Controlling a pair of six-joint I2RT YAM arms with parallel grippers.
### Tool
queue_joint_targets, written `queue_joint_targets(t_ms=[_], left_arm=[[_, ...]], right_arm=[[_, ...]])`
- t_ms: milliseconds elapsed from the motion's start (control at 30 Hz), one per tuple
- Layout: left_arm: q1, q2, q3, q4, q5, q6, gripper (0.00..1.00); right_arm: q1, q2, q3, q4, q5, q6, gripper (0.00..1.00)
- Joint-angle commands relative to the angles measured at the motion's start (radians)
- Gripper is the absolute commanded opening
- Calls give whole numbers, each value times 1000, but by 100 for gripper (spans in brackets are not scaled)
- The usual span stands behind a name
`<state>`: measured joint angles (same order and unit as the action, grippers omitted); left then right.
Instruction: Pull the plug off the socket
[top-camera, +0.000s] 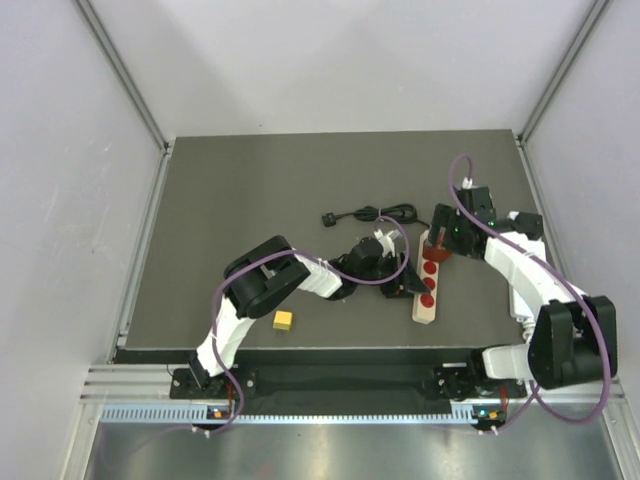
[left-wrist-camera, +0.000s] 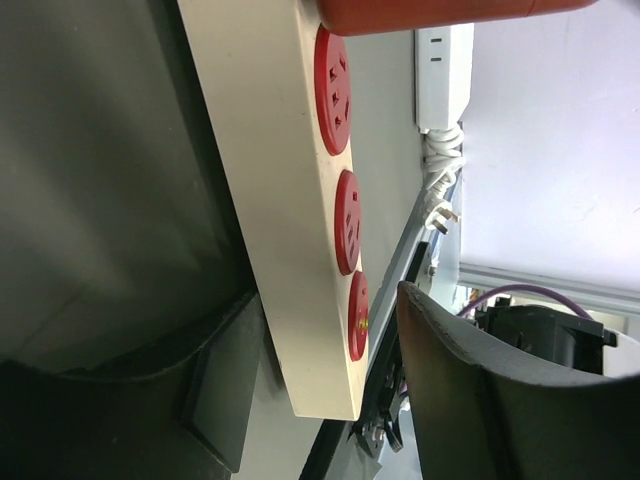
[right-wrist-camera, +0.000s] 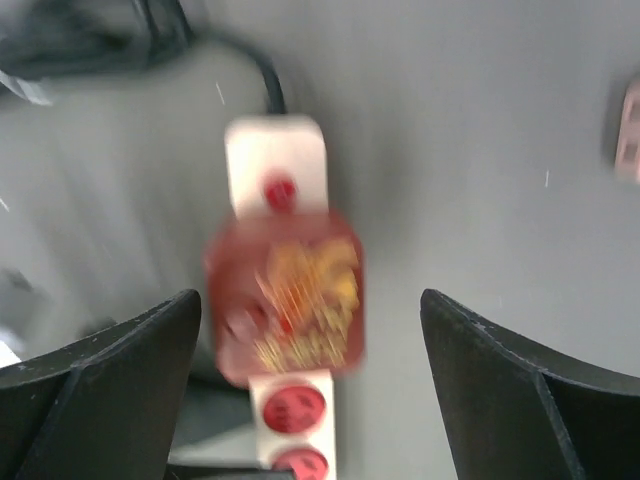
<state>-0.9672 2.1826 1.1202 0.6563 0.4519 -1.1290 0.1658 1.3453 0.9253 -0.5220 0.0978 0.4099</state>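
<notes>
My right gripper grabs the red plug by its opposite sides across the power strip next, which leaves the plug's pins free to pull off the socket.
A cream power strip (top-camera: 426, 290) with red sockets lies on the dark table right of centre. A red plug (top-camera: 437, 252) sits in its far end. My left gripper (top-camera: 405, 280) is open and straddles the strip's near end. In the left wrist view the strip (left-wrist-camera: 270, 150) lies between its fingers (left-wrist-camera: 450, 380), with a small gap on the socket side, and the plug (left-wrist-camera: 430, 12) shows at the top. My right gripper (top-camera: 445, 238) is open above the plug. In the blurred right wrist view the plug (right-wrist-camera: 285, 295) sits between the wide-apart fingers (right-wrist-camera: 130, 370), on the strip (right-wrist-camera: 277, 160).
A black cable (top-camera: 370, 214) lies coiled behind the strip. A small yellow block (top-camera: 283, 320) sits near the table's front edge. A white power strip (left-wrist-camera: 443, 65) with a coiled cord lies on the table, along its right edge. A pinkish object (right-wrist-camera: 630, 130) shows at the frame's edge.
</notes>
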Motion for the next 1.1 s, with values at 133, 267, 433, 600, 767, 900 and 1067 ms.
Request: queue_joint_targets(t_ms=[133, 267, 433, 600, 767, 900, 1067], left_arm=[[-2, 80, -49, -96, -12, 8, 59], [-1, 80, -54, -95, -10, -2, 57], [4, 92, -60, -92, -12, -18, 47], [5, 98, -62, -96, -16, -26, 23], [10, 98, -60, -142, -30, -12, 0], [8, 100, -53, -176, -38, -2, 0], [8, 103, -51, -196, -45, 3, 0]], right_arm=[[8, -113, -92, 82, -61, -74, 91], [8, -109, -106, 119, -95, -80, 90], [8, -88, -92, 140, -95, -77, 90], [8, -61, -86, 135, -89, -69, 89], [9, -54, -95, 140, -86, -69, 86], [9, -49, -111, 157, -84, -71, 83], [8, -34, -121, 181, -90, -71, 74]])
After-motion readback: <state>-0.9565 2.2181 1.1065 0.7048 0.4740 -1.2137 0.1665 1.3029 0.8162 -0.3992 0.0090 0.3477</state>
